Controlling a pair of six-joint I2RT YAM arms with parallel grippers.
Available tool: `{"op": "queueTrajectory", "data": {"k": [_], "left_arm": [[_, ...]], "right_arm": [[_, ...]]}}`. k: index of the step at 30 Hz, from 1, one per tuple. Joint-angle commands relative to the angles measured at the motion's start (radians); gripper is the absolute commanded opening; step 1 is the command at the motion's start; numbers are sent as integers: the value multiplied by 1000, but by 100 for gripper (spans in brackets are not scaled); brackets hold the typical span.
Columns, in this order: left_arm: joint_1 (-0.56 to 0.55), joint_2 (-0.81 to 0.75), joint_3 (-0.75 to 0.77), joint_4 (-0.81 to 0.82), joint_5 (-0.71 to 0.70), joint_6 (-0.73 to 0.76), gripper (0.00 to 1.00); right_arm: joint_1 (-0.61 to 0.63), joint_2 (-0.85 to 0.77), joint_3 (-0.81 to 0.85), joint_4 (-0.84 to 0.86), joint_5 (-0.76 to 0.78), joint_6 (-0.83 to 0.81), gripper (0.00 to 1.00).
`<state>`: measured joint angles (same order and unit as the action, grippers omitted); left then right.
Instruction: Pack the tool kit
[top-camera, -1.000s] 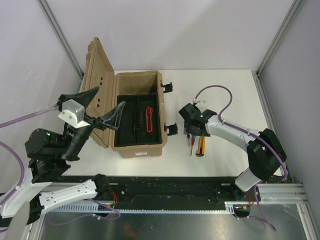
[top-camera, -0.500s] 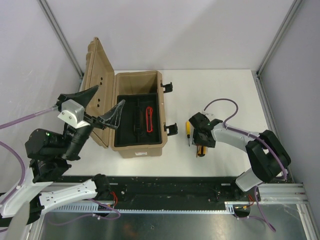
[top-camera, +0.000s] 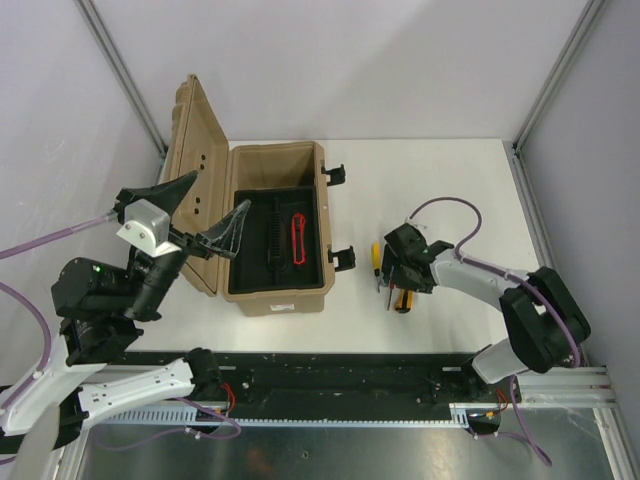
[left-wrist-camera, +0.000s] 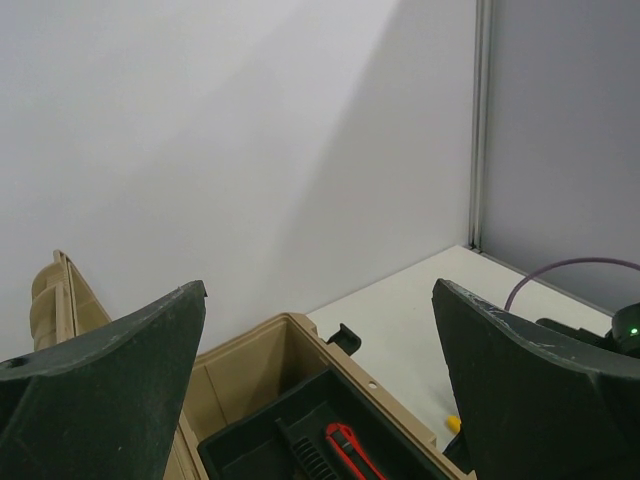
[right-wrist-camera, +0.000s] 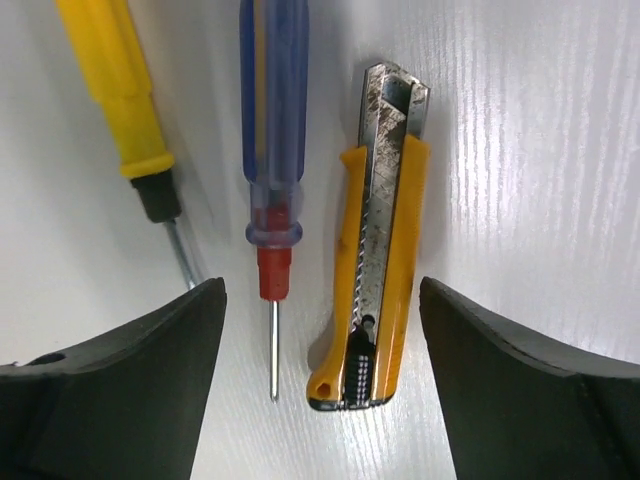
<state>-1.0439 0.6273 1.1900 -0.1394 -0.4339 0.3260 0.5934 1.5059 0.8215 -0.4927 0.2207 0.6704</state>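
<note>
The orange utility knife still lies on the table and needs to go into the black tray (top-camera: 280, 240). My right gripper will grab the knife by its orange handle (top-camera: 404, 301) next.
The tan tool case (top-camera: 272, 228) stands open on the table, lid (top-camera: 190, 175) up to the left. Its black tray (top-camera: 280, 240) holds a red utility knife (top-camera: 297, 240), also in the left wrist view (left-wrist-camera: 350, 452). My right gripper (top-camera: 398, 282) is open, low over three tools right of the case: a yellow-handled screwdriver (right-wrist-camera: 120, 105), a blue-and-red screwdriver (right-wrist-camera: 272, 170) and an orange utility knife (right-wrist-camera: 378, 240). The blue screwdriver and the knife lie between its fingers (right-wrist-camera: 110, 400). My left gripper (top-camera: 205, 212) is open and empty, raised over the lid.
Two black latches (top-camera: 335, 176) stick out on the case's right side. The table's right half (top-camera: 460, 200) is white, with the three tools on it. A purple cable (top-camera: 445, 205) loops above my right arm.
My right gripper moved down toward the tools and slightly right, uncovering the yellow screwdriver. The left arm has not moved.
</note>
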Motion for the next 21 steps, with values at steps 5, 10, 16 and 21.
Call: {"op": "queueTrajectory", "data": {"k": [5, 10, 16, 21], "left_arm": [[5, 1, -7, 33, -7, 27, 99], [5, 3, -9, 35, -6, 26, 99], [5, 4, -5, 35, 2, 28, 99], [5, -1, 0, 36, 3, 26, 99]], "right_arm": [[-32, -143, -14, -19, 69, 25, 78], [-56, -155, -53, 1, 41, 26, 71], [-59, -63, -56, 44, -2, 8, 66], [-58, -4, -56, 46, -4, 21, 55]]}}
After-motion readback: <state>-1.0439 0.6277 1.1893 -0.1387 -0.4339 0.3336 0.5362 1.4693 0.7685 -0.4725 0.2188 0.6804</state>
